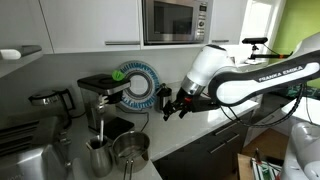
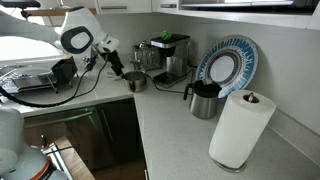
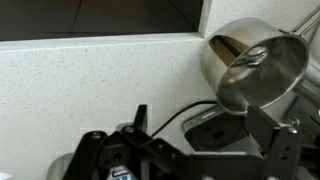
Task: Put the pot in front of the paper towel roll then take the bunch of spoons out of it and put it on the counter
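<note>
The gripper should next grab the nearest rim of the pot and leave the spoons free, so that the pot can be set upright in front of the paper towel roll [image 2: 240,128].
The pot [image 2: 135,82] is a small shiny steel saucepan. It stands on the white-grey counter [image 2: 170,125] in front of the coffee machine, and shows in both exterior views [image 1: 131,150]. In the wrist view the pot [image 3: 258,62] is at the upper right, with a shiny metal cluster, the bunch of spoons [image 3: 252,56], inside it. My gripper [image 3: 205,135] is open and empty. It hovers beside the pot, apart from it [image 2: 113,63] [image 1: 178,103]. The paper towel roll [image 2: 240,128] stands upright, far along the counter from the pot.
A tall steel jug [image 1: 98,156] stands next to the pot. A coffee machine [image 2: 170,55], a steel canister [image 2: 205,98] with a black lid and a blue-rimmed plate [image 2: 228,65] line the wall. The black shape with a cable [image 3: 210,125] in the wrist view is the coffee machine. A dish rack [image 2: 30,82] is behind the arm.
</note>
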Available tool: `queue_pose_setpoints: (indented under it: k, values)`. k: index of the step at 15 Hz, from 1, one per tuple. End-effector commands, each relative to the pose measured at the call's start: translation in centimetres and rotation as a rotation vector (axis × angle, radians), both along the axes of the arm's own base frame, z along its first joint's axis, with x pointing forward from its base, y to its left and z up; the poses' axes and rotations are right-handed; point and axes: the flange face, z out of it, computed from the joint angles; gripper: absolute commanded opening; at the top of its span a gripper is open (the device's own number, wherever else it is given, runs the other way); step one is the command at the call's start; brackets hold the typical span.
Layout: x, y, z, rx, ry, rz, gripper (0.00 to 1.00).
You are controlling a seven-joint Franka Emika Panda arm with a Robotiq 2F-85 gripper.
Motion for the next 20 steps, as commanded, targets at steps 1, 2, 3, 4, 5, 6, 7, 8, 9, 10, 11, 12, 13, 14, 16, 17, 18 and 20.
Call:
queue_pose_setpoints:
  k: [1,2,3,4,5,6,7,8,9,10,11,12,13,14,16,17,18,20]
  values:
    - [4.9,-0.2,-4.6,0.056,0.035,0.046,1.0]
    - [6.2,0.2,-5.5,0.067,0.028,0.063,1.0]
    - [7.4,0.8,-6.2,0.078,0.024,0.086,1.0]
    - [8.4,1.4,-7.0,0.091,0.034,0.103,1.0]
    - [9.3,2.1,-7.7,0.106,0.047,0.121,1.0]
    - [10.1,2.6,-8.5,0.117,0.064,0.131,1.0]
    - [10.6,3.0,-8.8,0.128,0.076,0.135,1.0]
    - [8.9,2.2,-8.0,0.102,0.059,0.114,1.0]
    - [9.6,2.7,-8.5,0.111,0.067,0.123,1.0]
    - [10.1,2.9,-8.8,0.116,0.073,0.127,1.0]
    - [10.4,3.0,-8.9,0.118,0.074,0.128,1.0]
    - [10.6,3.0,-8.9,0.119,0.074,0.127,1.0]
    - [11.2,3.2,-9.6,0.121,0.068,0.118,1.0]
    - [11.7,3.3,-10.0,0.133,0.06,0.124,1.0]
    - [12.5,3.3,-11.1,0.157,0.06,0.108,1.0]
    - [12.7,3.2,-11.8,0.154,0.078,0.102,1.0]
    - [13.0,3.3,-12.4,0.159,0.083,0.104,1.0]
    - [13.7,3.4,-13.7,0.168,0.103,0.101,0.75]
